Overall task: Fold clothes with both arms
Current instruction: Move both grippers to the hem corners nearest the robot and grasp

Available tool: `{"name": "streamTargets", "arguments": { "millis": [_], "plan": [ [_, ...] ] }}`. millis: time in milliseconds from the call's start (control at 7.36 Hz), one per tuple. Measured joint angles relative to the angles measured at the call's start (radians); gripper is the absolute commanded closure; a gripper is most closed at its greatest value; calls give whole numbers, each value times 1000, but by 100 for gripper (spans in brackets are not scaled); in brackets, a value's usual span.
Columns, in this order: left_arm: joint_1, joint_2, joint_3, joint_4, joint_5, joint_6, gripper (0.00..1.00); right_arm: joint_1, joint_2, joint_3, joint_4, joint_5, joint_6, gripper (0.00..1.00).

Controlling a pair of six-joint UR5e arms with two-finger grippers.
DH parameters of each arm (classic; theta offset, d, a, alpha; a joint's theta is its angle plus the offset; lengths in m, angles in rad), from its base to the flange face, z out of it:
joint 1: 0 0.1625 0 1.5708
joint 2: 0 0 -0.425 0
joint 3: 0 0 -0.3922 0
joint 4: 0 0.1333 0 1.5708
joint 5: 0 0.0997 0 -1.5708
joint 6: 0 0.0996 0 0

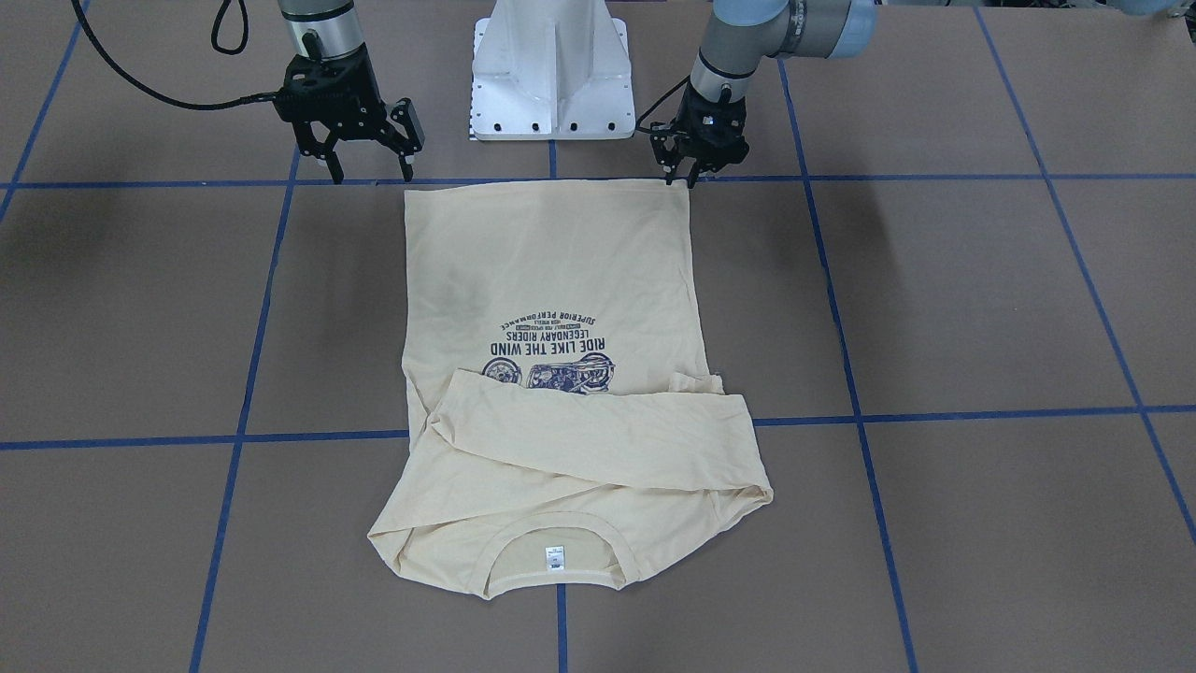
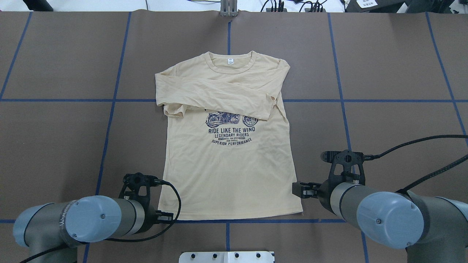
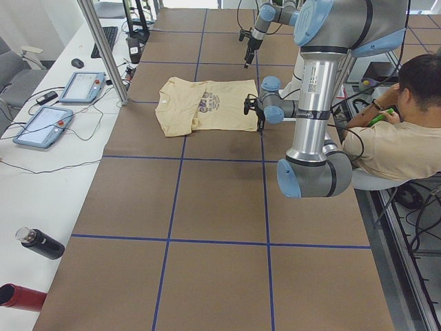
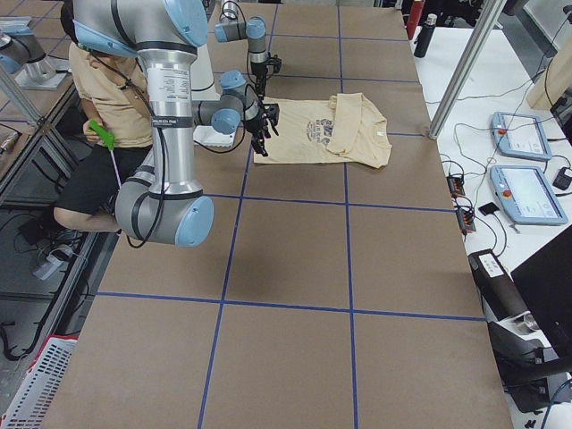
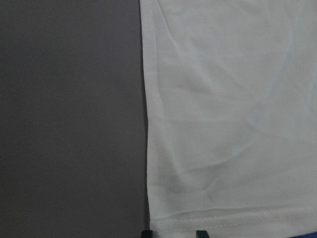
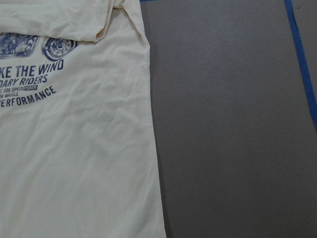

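The left gripper will next grab its hem corner (image 1: 679, 186) to fold the T-shirt's bottom up over the shirt's body (image 1: 551, 280).
The cream-yellow long-sleeved T-shirt (image 1: 551, 271) lies flat and face up on the brown table, hem toward the robot, both sleeves folded across the chest over the top of the navy print (image 2: 231, 133). Its neck label (image 2: 230, 61) is at the far end. My left gripper (image 1: 679, 178) points down at the hem's corner, jaws slightly apart; in the left wrist view its fingertips (image 5: 146, 233) straddle the side edge of the shirt (image 5: 233, 124). My right gripper (image 1: 369, 170) is wide open and empty, well above the table beside the other hem corner. The right wrist view shows the shirt's side edge (image 6: 148, 124).
The white pedestal base (image 1: 551, 84) stands just behind the hem. Blue tape lines (image 1: 561, 439) grid the table. A seated operator (image 3: 393, 131) is beside the robot. Control tablets (image 3: 41, 124) and bottles (image 3: 38, 243) lie on the side bench.
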Motion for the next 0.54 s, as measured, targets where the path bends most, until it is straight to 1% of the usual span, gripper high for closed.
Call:
{"name": "streamTargets", "arguments": {
  "millis": [408,544],
  "plan": [
    [0,-3,9,0,0,1,60,0,0,0,0,0,-1,0],
    [0,-2,11,0,0,1,71,0,0,0,0,0,-1,0]
  ]
}}
